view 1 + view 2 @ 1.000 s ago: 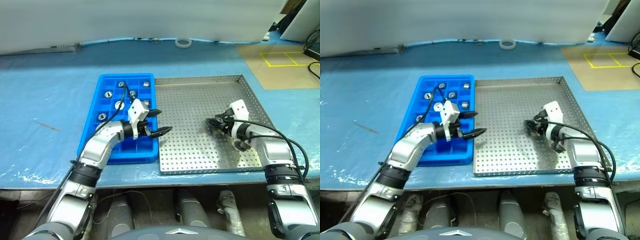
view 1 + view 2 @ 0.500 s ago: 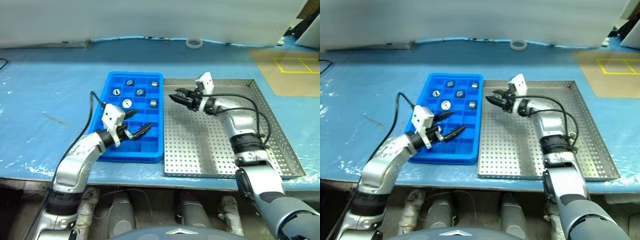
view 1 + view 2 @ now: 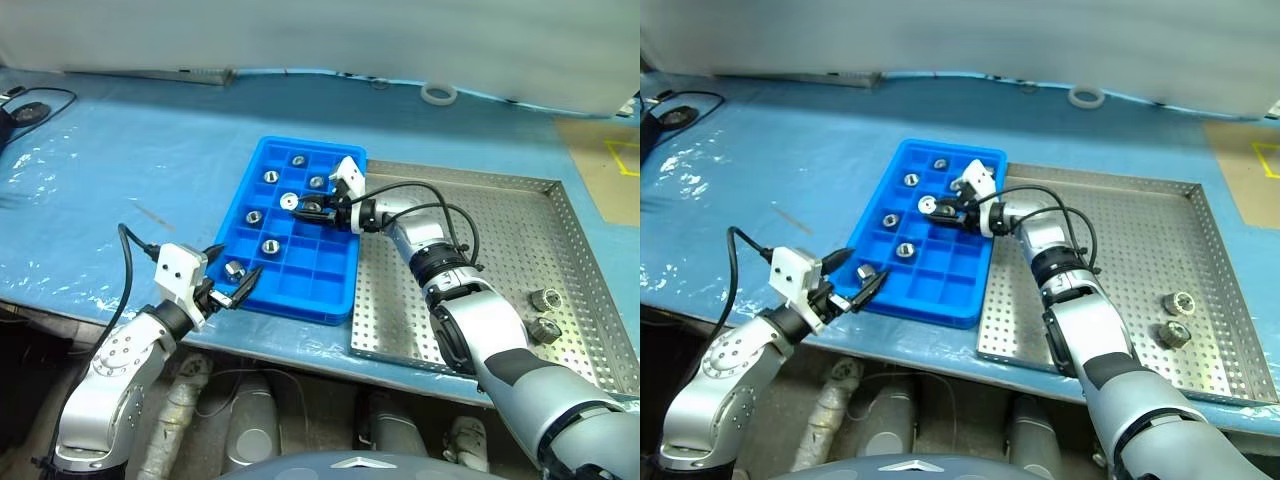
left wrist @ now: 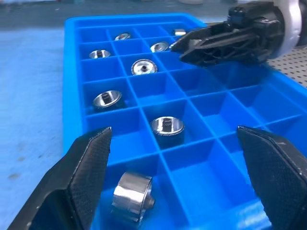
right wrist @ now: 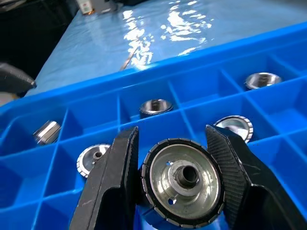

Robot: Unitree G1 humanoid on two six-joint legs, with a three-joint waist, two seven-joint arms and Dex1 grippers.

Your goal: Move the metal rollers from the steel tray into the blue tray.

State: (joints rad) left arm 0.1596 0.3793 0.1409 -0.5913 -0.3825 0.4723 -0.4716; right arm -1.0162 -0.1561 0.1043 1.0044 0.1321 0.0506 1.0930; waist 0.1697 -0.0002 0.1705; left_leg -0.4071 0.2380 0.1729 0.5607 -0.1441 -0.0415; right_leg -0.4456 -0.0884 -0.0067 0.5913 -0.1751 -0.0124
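Observation:
The robot's right gripper should open now, because the held roller (image 5: 183,181) hangs low over a section of the blue tray in the right wrist view and would drop in.
The blue tray (image 3: 296,308) lies left of the steel tray (image 3: 500,250). Several metal rollers sit in its compartments, among them one (image 3: 269,246) mid-tray and one (image 3: 235,268) in the near left corner. My right gripper (image 3: 310,208) reaches in from the right, low over the middle of the blue tray, shut on a roller (image 5: 182,181). Just beyond its tips, a white-faced roller (image 3: 289,200) lies in a compartment. My left gripper (image 3: 232,288) stands open and empty at the blue tray's near left corner. Two rollers (image 3: 545,298) (image 3: 547,328) lie on the steel tray's right side.
A pale blue sheet (image 3: 130,170) covers the table. A tape ring (image 3: 437,95) lies at the back, and a black cable (image 3: 30,108) at the far left. Brown card with yellow lines (image 3: 615,160) is at the right. The table's front edge runs close under the left gripper.
The camera has swung left. My right gripper carried a roller from the steel tray's right side across to over the blue tray. The left gripper drew back, still open, to the tray's near left corner.

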